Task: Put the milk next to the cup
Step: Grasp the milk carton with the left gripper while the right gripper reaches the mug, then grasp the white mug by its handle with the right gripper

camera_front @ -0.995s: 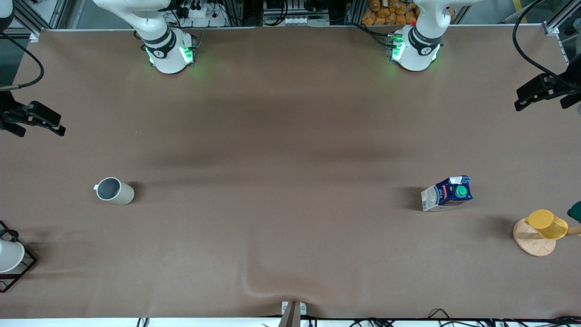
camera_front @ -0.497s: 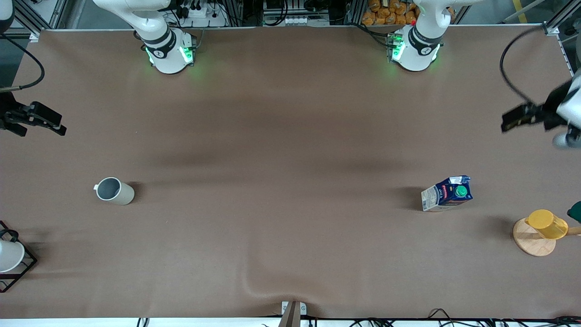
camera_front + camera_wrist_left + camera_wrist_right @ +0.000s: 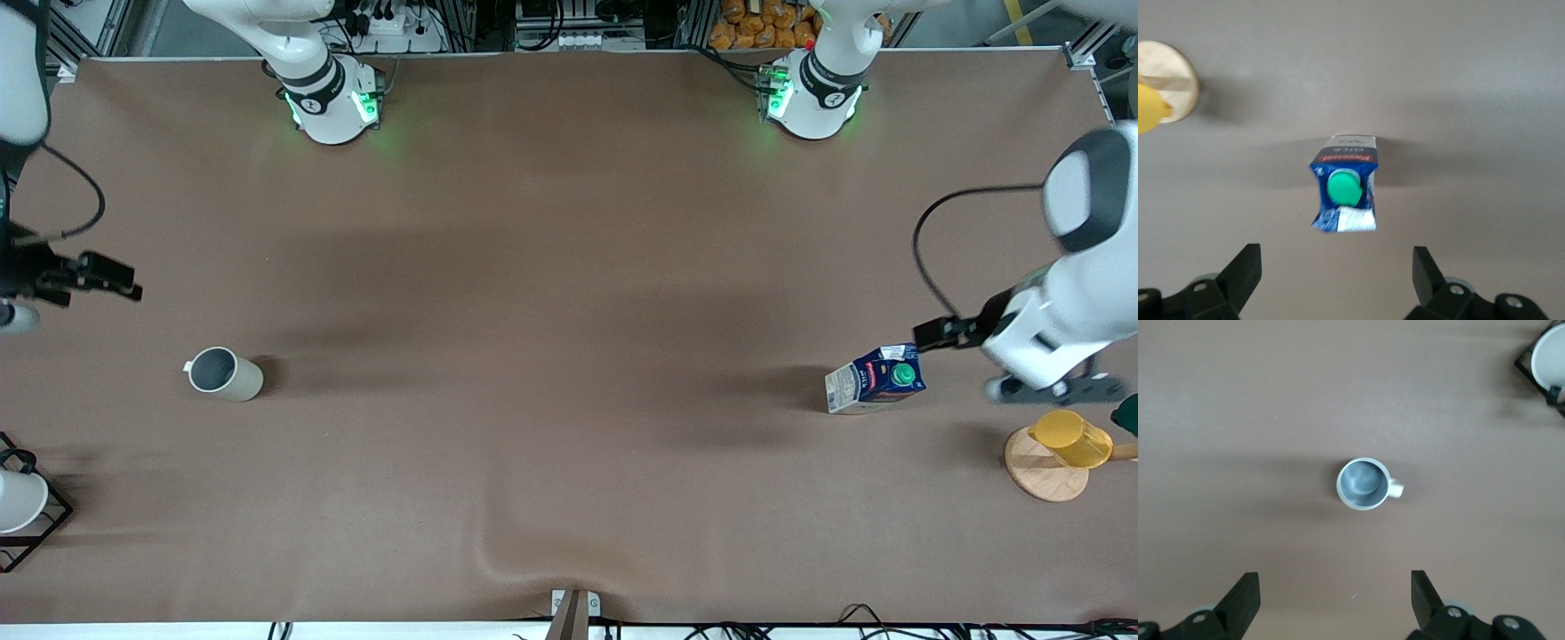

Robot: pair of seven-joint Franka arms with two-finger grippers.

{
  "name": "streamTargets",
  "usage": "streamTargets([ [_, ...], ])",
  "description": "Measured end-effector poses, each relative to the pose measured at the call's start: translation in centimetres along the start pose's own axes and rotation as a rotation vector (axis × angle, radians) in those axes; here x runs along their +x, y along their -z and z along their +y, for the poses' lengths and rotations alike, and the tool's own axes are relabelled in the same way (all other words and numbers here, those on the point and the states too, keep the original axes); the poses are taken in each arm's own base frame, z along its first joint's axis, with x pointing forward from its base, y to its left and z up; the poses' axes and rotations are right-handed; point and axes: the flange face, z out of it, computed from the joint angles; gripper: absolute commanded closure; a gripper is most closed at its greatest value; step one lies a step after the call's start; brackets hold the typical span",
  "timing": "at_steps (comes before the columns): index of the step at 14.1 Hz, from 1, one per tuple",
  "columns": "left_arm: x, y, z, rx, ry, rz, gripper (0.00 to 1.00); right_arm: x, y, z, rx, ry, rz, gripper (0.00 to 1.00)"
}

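The right gripper grips the cup's rim (image 3: pixel 196 369) beside its handle next, to bring the cup over to where the milk (image 3: pixel 876 380) gets room to stand beside the cup.
The milk (image 3: pixel 876 380), a dark blue carton with a green cap, stands upright toward the left arm's end of the table. It shows from above in the left wrist view (image 3: pixel 1343 193). My left gripper (image 3: pixel 1053 389) is open and empty (image 3: pixel 1336 267). It hangs over the table beside the milk, apart from it. The cup (image 3: pixel 224 374), a pale grey mug, stands upright toward the right arm's end and shows in the right wrist view (image 3: pixel 1365 483). My right gripper (image 3: pixel 11 316) is open and empty (image 3: pixel 1333 587), up in the air beside the cup at the table's edge.
A yellow cup (image 3: pixel 1071 437) lies on a round wooden stand (image 3: pixel 1045 480) beside the milk, nearer the table's end; both show in the left wrist view (image 3: pixel 1148 107). A white cup in a black wire rack (image 3: pixel 18 502) stands near the mug, and shows in the right wrist view (image 3: pixel 1548 353).
The left arm has swung in from the table's edge to hang beside the milk. The right gripper has shifted a little toward the cup. The milk and the cup have not moved.
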Motion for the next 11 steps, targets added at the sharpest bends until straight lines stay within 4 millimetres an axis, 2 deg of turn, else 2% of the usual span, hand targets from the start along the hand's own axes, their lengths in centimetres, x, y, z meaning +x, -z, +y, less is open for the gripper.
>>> streamTargets([
  [2,0.9,-3.2,0.1,-0.001,-0.002,-0.046,0.0,1.4,-4.3,1.9,0.003,0.008,-0.033,0.0],
  [4,1.5,-5.7,0.1,-0.002,-0.002,-0.082,0.0,2.8,-8.2,2.8,0.0,0.007,-0.047,0.0],
  [8,2.2,-8.8,0.0,-0.003,0.0,-0.118,0.0,4.2,-15.1,3.7,0.005,0.0,-0.1,0.01],
  [11,2.4,-9.6,-0.3,-0.004,0.004,-0.131,0.0,4.3,-18.1,4.9,0.008,0.002,-0.117,0.2],
])
